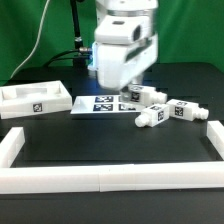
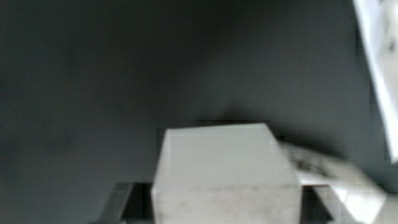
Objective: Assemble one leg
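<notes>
The white leg [image 2: 222, 165] hangs above the black table and would drop if I opened now. It is too early to release, so my gripper should keep holding the leg and lower it about 6 cm first.
In the wrist view a white leg [image 2: 217, 165] stands between my gripper's [image 2: 217, 208] dark fingers [image 2: 135, 203] and fills the gap between them. The gripper looks shut on it, over the black table. In the exterior view the gripper [image 1: 120, 86] hangs low over the far side of the marker board [image 1: 98, 104], and its body hides the held leg. Three more legs with marker tags lie to its right: one close by [image 1: 151, 95], one nearer the front [image 1: 152, 117], one further right [image 1: 186, 110]. A blurred white shape [image 2: 342, 170] lies beside the held leg.
A large flat white square panel [image 1: 35, 98] with a raised rim lies at the exterior view's left. Long white border rails [image 1: 110, 178] frame the front and both sides of the black mat.
</notes>
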Motion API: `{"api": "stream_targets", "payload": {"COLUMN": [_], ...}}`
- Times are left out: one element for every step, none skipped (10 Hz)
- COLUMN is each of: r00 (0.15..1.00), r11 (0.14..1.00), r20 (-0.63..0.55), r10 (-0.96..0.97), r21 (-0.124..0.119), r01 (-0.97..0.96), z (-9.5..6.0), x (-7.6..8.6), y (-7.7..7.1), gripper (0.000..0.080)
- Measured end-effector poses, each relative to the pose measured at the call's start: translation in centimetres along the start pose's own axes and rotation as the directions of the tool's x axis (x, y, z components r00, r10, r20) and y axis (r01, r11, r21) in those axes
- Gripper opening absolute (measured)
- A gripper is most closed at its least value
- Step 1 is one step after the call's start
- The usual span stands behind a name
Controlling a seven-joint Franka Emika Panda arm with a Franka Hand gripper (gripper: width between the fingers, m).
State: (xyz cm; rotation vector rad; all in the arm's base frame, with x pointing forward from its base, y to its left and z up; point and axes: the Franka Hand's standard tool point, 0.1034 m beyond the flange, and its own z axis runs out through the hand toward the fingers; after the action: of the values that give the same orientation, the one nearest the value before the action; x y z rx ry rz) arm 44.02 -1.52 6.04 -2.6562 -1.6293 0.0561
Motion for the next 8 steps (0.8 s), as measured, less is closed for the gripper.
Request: {"api": "stream_targets", "payload": {"r00": [1.0,1.0,1.0,1.0,0.998,0.995,0.997,0.995], "r11": [1.0,1.0,1.0,1.0,0.998,0.995,0.996,0.995], "r20": [-0.001,0.0,0.0,0.001,0.001,0.008,0.008,-0.001], "r10": [0.015,0.016,0.015,0.017,0.062,0.097,0.083,0.097], "r21": [0.004,0.005,0.006,0.008,0.012,0.033,0.038,0.03], "r01": [-0.015,-0.016,-0.015,-0.017,-0.062,-0.097,-0.083,-0.097], "z": [0.4,0.3,0.4,0.5,0.9,2.1,2.6,3.6], "x": [-1.4,-1.2,-1.2,-1.3,-1.2,-1.3,-2.3,-4.2], "y": [-0.4,-0.4,-0.4,-0.4,-0.7,-1.4,-1.9,-3.0], "gripper": [0.0285,0.0285,0.0285,0.0285,0.0286,0.0286,0.0286,0.0286]}}
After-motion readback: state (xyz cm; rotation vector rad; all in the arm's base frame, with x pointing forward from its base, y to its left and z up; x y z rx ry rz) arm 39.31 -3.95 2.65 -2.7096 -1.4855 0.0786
